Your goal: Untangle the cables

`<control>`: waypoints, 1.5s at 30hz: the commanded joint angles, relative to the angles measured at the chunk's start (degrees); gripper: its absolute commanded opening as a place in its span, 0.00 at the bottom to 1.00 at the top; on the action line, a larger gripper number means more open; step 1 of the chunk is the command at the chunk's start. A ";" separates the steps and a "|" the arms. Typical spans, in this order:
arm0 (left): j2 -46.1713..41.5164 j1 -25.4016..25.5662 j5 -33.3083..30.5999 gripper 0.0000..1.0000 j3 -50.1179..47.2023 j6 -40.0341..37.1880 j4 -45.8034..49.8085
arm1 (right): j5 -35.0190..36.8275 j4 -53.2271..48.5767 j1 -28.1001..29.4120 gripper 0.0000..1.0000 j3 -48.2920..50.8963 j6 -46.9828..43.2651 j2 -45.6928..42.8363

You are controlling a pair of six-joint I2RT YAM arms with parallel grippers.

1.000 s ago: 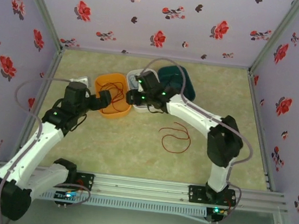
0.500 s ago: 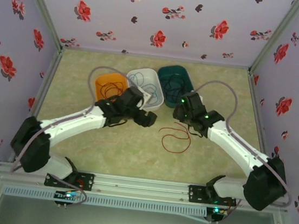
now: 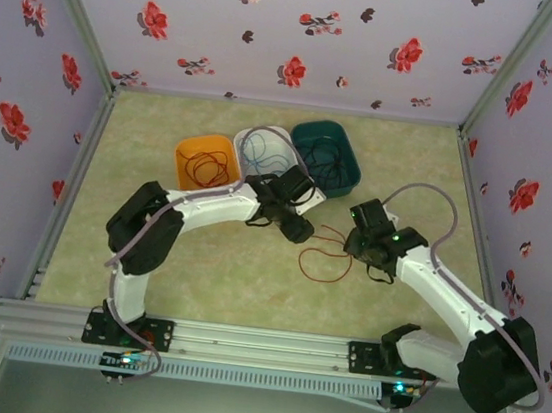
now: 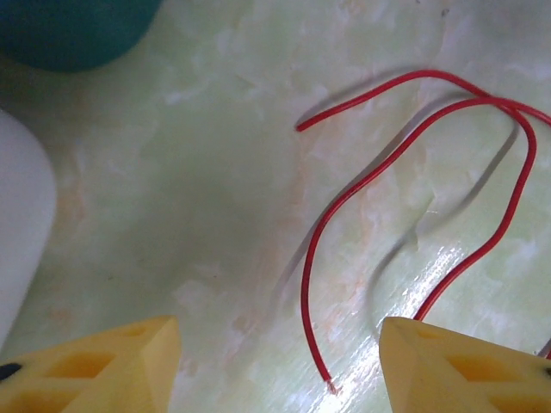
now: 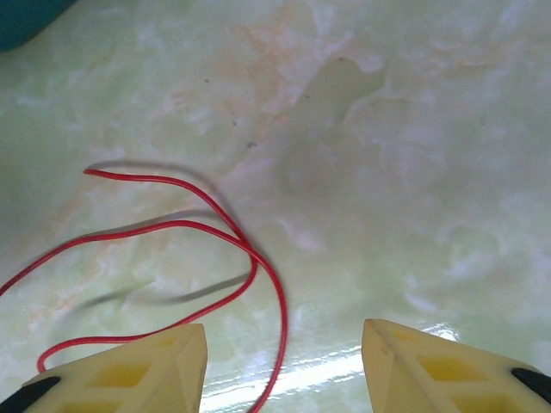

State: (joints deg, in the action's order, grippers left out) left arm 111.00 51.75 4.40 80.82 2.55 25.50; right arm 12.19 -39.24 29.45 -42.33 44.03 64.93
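Observation:
I should grab the red cable at the loop's outer curve (image 3: 350,264) (image 5: 284,318) with my right gripper next, which leaves its ends free for my left gripper to untangle.
A thin red cable (image 3: 325,255) lies looped on the marbled table between my two arms. My left gripper (image 3: 298,229) hovers open just left of it; in the left wrist view the red cable (image 4: 344,215) runs down between the yellow fingers (image 4: 95,366) and ends there. My right gripper (image 3: 357,245) is open at the loop's right side; the right wrist view has the red cable (image 5: 250,258) crossing over itself near the left finger (image 5: 129,370). More red cable sits in the orange tray (image 3: 206,163), blue cable in the white tray (image 3: 263,148), dark cable in the teal tray (image 3: 328,152).
The three trays stand in a row at the back centre of the table. Flowered walls close in the left, right and far sides. A metal rail (image 3: 259,344) runs along the near edge, with both arm bases on it.
Both arms have swung away from the trays to the middle of the table. The left gripper has come down beside the red loop's left, the right gripper to its right.

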 commanded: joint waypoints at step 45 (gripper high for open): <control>-11.16 0.04 3.59 0.00 -1.75 5.20 0.44 | -7.53 14.05 -1.85 0.21 9.44 2.29 13.72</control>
State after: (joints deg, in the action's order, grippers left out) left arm 106.32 51.48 8.60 79.64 6.31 27.92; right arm 5.19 -28.25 27.73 -34.33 46.11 76.62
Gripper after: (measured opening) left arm 0.060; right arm 0.211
